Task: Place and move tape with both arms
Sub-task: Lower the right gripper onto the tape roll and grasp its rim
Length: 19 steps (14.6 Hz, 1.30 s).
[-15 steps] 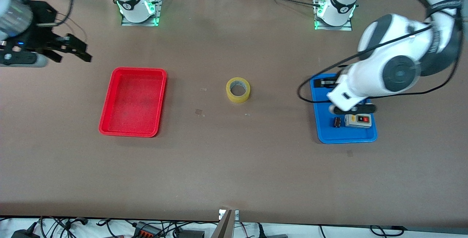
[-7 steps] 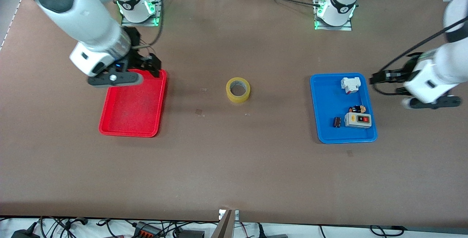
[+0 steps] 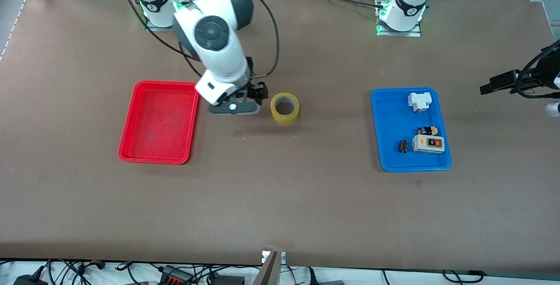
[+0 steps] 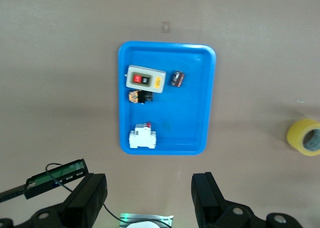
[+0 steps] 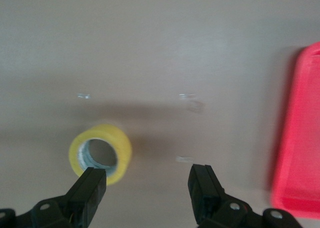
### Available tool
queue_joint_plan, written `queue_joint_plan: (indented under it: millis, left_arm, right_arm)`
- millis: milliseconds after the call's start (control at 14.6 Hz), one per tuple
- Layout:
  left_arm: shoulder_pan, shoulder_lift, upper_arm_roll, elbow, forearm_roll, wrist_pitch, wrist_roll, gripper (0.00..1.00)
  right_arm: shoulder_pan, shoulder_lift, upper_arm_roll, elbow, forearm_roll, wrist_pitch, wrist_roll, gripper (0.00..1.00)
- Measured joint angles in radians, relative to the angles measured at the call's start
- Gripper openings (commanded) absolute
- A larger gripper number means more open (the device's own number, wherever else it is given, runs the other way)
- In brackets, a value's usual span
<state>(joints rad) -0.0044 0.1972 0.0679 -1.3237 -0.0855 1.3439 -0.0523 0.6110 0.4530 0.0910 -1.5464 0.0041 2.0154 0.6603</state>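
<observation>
The right gripper grabs the yellowish tape roll by its ring's side (image 3: 274, 108) next, to place the tape in the red tray (image 3: 159, 122).
The yellowish tape roll (image 3: 285, 107) lies flat on the table between the two trays. It also shows in the right wrist view (image 5: 122, 148) and at the edge of the left wrist view (image 4: 305, 136). My right gripper (image 3: 256, 93) is open and empty, well above the table beside the tape, on the red tray's side. In its own wrist view (image 5: 147, 193) one finger is over the roll's edge. My left gripper (image 3: 494, 84) is open and empty (image 4: 150, 198), up in the air past the blue tray at the left arm's end.
An empty red tray (image 3: 159, 121) lies toward the right arm's end. A blue tray (image 3: 389, 118) holds a grey switch box (image 3: 428, 144), a small black cylinder (image 3: 403, 146), a white breaker (image 3: 419, 101) and a small dark part (image 3: 428, 130).
My right arm swung from over the red tray to beside the tape. My left arm drew farther away from the blue tray toward the table's end. The tape has not moved.
</observation>
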Motion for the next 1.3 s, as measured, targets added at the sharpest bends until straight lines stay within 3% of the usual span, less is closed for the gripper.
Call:
queue_joint_plan:
  millis: [205, 411, 548, 753, 1096, 1301]
  left_arm:
    - [-0.04, -0.039, 0.026, -0.061, -0.013, 0.018, -0.001, 1.0]
    - [-0.06, -0.091, 0.02, -0.186, -0.014, 0.163, 0.001, 1.0]
    - [-0.074, -0.125, 0.011, -0.241, -0.014, 0.187, -0.002, 1.0]
    - [-0.077, -0.148, 0.007, -0.261, -0.013, 0.176, -0.002, 1.0]
    - [-0.082, -0.153, -0.081, -0.263, 0.036, 0.176, -0.02, 1.0]
    - [-0.077, -0.155, -0.083, -0.252, 0.042, 0.177, -0.021, 1.0]
  right_arm:
    - [0.053, 0.098, -0.001, 0.0, 0.0, 0.089, 0.045, 0.98]
    - [0.095, 0.173, -0.003, 0.001, -0.002, 0.133, 0.054, 0.98]
    - [0.11, 0.208, -0.005, 0.002, -0.012, 0.147, 0.064, 0.98]
    - [0.121, 0.241, -0.006, 0.001, -0.014, 0.149, 0.065, 0.98]
    - [0.13, 0.276, -0.007, -0.002, -0.014, 0.172, 0.065, 0.98]
    - [0.131, 0.298, -0.009, -0.006, -0.014, 0.205, 0.066, 0.98]
